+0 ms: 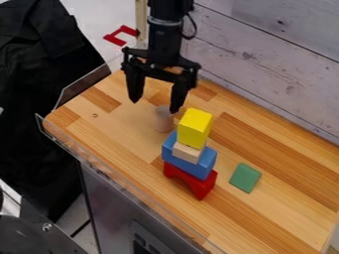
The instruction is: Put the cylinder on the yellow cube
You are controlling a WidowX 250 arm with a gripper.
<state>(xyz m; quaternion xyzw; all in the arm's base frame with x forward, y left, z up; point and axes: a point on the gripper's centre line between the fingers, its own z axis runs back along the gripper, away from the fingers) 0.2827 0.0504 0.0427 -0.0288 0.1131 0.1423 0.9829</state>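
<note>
The gripper grips the light wooden cylinder by its curved side next, to set the cylinder on the yellow cube.
My gripper hangs open over the back left of the wooden table, its two fingers spread and pointing down with nothing between them. A pale wooden cylinder stands upright on the table, just below and slightly right of the gap between the fingertips. The yellow cube tops a stack to the right of the cylinder, in front of part of the table behind it. Its upper face is bare. Under it are a small natural wood block, a blue block and a red arch.
A green block lies on the table to the right of the stack. A white plank wall runs along the back right edge. Clear low panels edge the left side, with black cloth beyond.
</note>
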